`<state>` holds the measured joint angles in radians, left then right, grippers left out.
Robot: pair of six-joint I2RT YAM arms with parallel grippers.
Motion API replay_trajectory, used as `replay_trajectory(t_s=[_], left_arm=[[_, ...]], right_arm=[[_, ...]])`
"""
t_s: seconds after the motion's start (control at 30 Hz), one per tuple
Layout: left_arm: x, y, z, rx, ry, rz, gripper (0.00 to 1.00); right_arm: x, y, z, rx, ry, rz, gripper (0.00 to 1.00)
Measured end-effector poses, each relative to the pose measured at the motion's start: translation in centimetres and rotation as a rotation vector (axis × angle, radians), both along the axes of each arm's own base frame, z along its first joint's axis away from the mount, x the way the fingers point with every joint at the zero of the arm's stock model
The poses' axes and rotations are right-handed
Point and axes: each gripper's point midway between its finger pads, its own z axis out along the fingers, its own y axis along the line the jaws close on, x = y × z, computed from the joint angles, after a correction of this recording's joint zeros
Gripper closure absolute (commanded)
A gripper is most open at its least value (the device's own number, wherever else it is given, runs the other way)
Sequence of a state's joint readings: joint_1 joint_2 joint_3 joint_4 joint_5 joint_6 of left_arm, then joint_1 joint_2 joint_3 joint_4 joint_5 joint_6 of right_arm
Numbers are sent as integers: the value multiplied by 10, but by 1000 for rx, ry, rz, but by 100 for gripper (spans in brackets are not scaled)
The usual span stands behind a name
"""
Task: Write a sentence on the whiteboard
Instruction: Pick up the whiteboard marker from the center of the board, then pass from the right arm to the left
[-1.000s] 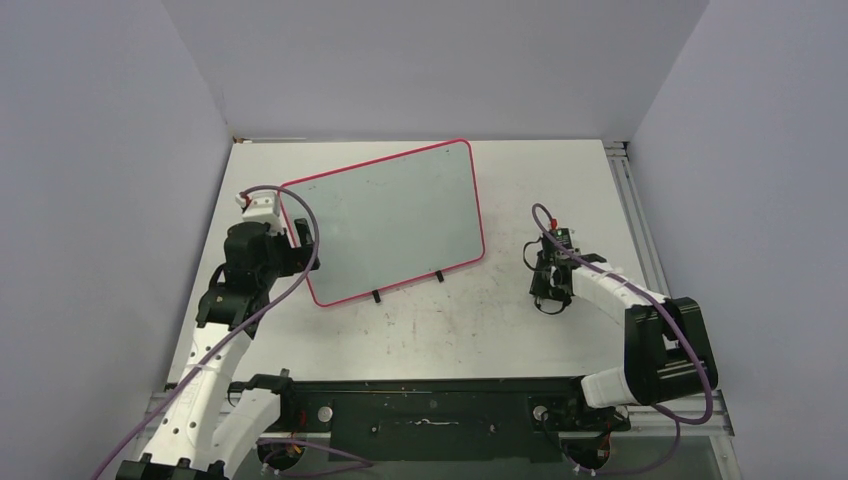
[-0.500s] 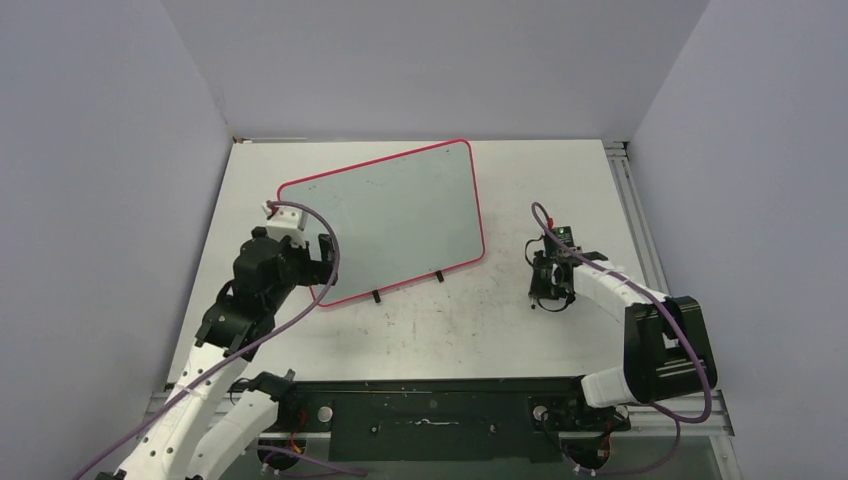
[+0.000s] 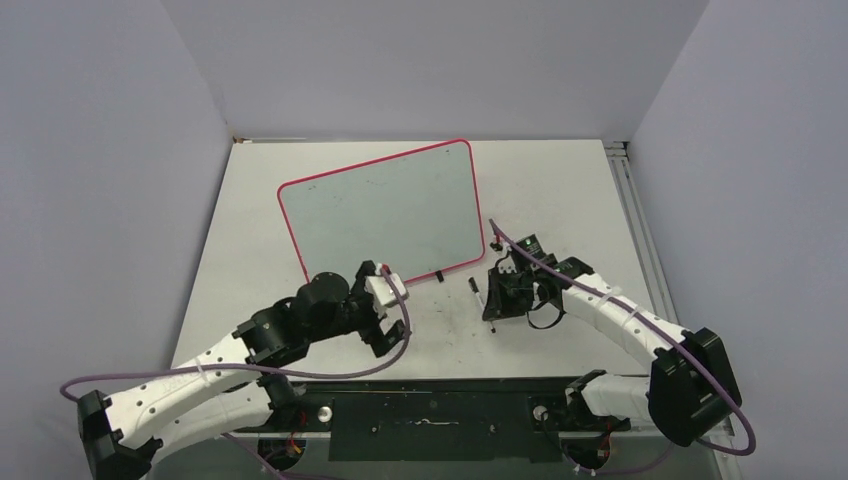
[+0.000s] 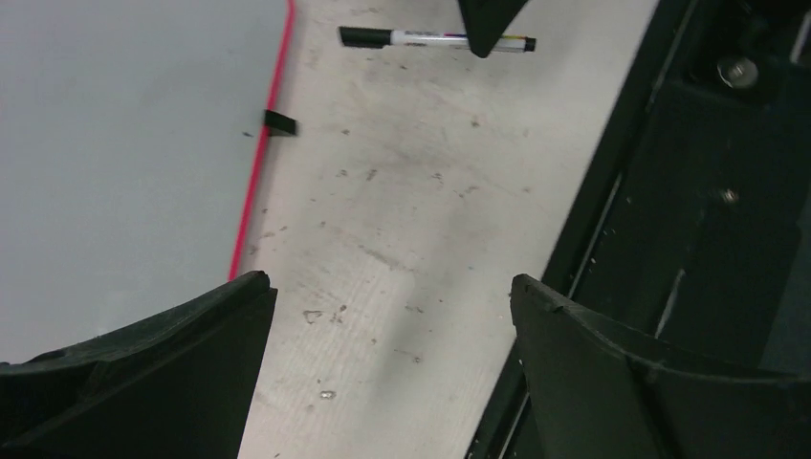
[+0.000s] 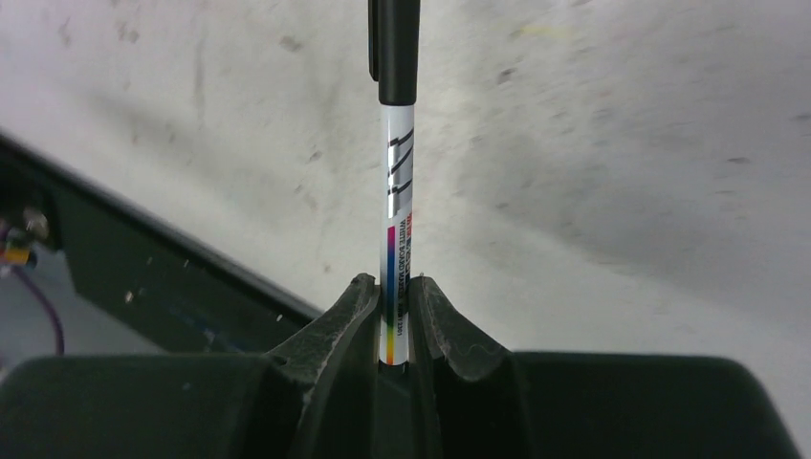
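Observation:
My left gripper is going to grab the marker's black cap next, to uncap the marker for writing. The white body of the marker is left to my right gripper.
The whiteboard with its pink-red rim lies tilted on the table at the back middle; it also shows in the left wrist view. No sentence shows on it; the board looks blank. My right gripper is shut on a white marker with a black cap, held above the table just right of the board's near right corner. The marker also shows in the left wrist view. My left gripper is open and empty, high over the table in front of the board's near edge.
Black feet stick out from the board's near rim. The black base rail runs along the table's near edge, under my left gripper. A metal rail lines the right table edge. Grey walls close in on three sides.
My left arm has swung from the board's left edge round to the near side, in front of the board. My right gripper has moved left and nearer with the marker.

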<state>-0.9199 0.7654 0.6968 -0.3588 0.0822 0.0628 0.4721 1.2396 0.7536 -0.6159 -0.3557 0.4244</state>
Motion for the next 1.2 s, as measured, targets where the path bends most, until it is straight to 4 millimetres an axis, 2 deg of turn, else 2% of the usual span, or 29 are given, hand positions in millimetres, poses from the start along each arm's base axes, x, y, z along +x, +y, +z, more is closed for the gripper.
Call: replay_trajectory(t_s=[0.1, 0.23, 0.37, 0.47, 0.57, 0.73, 0.83, 1.07, 1.2], left_arm=[[-29, -15, -19, 52, -5, -144, 8], [-64, -28, -34, 106, -57, -297, 7], [-79, -33, -39, 141, -123, -358, 9], [-89, -36, -46, 176, -162, -394, 16], [-99, -38, -53, 210, -181, -432, 27], [-108, -40, -61, 245, -204, -465, 35], [-107, -39, -62, 254, -218, -459, 38], [-101, -39, -65, 286, -251, -428, 42], [-101, -39, -70, 315, -263, -422, 55]], right_arm=[[-33, 26, 7, 63, 58, 126, 95], [-76, 57, 18, 135, 127, 282, 95], [-113, 78, 30, 192, 185, 412, 95], [-135, 88, 38, 229, 224, 489, 95], [-146, 92, 45, 264, 255, 528, 95], [-151, 100, 64, 321, 269, 572, 95], [-154, 105, 75, 341, 269, 602, 95], [-169, 107, 82, 336, 305, 678, 95], [-175, 108, 87, 335, 313, 718, 95]])
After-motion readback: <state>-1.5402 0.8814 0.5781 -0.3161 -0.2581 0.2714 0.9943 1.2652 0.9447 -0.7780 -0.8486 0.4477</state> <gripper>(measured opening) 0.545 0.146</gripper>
